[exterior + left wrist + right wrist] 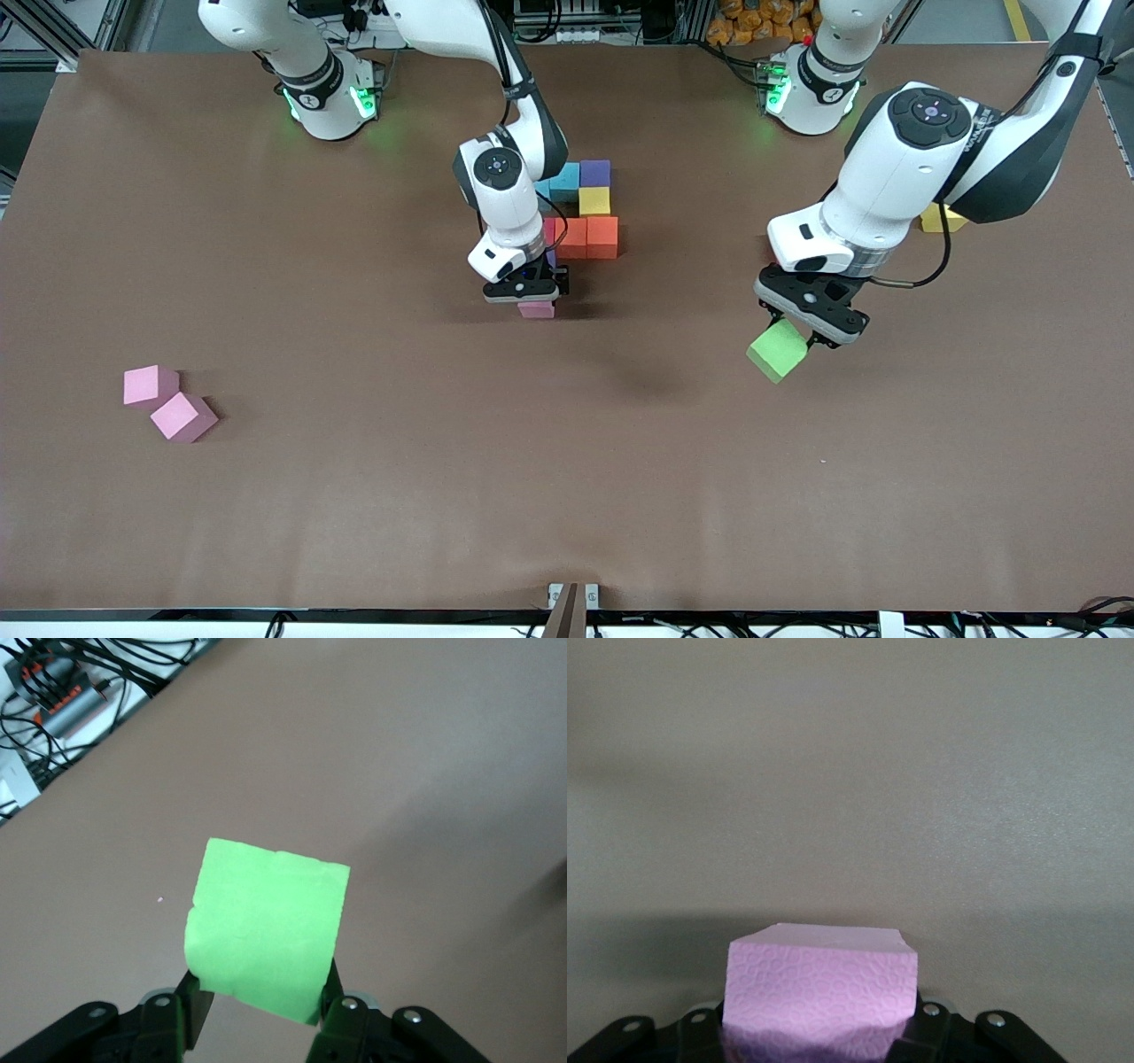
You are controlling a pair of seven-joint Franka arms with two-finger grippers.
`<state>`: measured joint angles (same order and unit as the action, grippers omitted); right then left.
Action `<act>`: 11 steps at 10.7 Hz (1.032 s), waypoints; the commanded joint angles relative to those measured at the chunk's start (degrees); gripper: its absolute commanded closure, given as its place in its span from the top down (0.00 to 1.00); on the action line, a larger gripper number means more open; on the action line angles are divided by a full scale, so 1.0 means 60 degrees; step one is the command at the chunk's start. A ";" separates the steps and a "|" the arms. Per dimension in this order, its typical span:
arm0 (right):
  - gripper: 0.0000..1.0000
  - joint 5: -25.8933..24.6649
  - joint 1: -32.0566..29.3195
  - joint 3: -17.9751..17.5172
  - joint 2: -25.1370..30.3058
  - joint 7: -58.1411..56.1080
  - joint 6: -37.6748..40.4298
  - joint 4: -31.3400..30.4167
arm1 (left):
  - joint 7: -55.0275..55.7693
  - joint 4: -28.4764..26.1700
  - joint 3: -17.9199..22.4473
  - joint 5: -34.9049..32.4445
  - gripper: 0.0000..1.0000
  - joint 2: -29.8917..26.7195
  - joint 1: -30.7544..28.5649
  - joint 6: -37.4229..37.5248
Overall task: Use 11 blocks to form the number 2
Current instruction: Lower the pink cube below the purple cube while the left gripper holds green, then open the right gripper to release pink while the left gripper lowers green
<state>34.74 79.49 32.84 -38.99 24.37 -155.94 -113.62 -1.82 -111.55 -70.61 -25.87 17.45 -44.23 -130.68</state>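
The robot's right gripper is ready to open, as the pink block's lower edge [537, 315] meets the table in line with the purple block, so the pink block would stay.
A cluster of blocks lies mid-table: light blue [564, 182], purple [594, 172], yellow [594, 201], orange [572, 237] and red [603, 237]; the right arm hides part of it. My right gripper [534, 299] hangs low by the cluster's edge, shut on a pink block [536, 310]. In the right wrist view that pink block [822, 992] fills the space between the jaws of the right gripper [819, 1036]. My left gripper [791, 339] hovers over bare table toward the left arm's end, shut on a tilted green block [778, 350]. The left wrist view shows the green block [266, 926] pinched by the left gripper [259, 1003].
Two more pink blocks [151, 385] [183, 416] lie together toward the right arm's end, nearer the camera. A yellow block [937, 220] sits partly under the left arm. The brown table [567, 478] ends at a front edge with a small bracket [572, 598].
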 commanded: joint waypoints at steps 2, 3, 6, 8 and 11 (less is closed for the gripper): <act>0.03 0.0069 0.0156 0.0020 0.0039 -0.0077 0.0018 -0.0370 | -0.0223 -0.0114 -0.0127 0.0122 0.32 0.0123 -0.0012 0.0027; 0.03 0.0069 0.0155 0.0020 0.0039 -0.0077 0.0003 -0.0399 | -0.0223 -0.0114 -0.0127 0.0122 0.32 0.0138 -0.0011 0.0027; 0.55 0.0084 0.0141 -0.0023 0.0039 0.0010 -0.0100 -0.0414 | -0.0224 -0.0260 -0.0127 0.0093 0.31 0.0109 -0.0011 0.0027; 1.00 0.0200 0.0068 -0.0024 0.0039 0.0272 -0.0026 -0.0327 | -0.0224 -0.0289 -0.0127 0.0093 0.31 0.0123 0.0090 0.0027; 1.00 0.0215 -0.0093 -0.0024 0.0141 0.0801 0.0206 -0.0122 | -0.0253 -0.0319 -0.0127 0.0093 0.31 0.0283 0.0164 0.0027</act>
<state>34.86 79.44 32.77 -39.12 28.17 -155.76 -114.33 -2.01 -113.38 -70.91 -25.87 18.34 -43.04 -130.68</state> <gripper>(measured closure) 0.000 0.480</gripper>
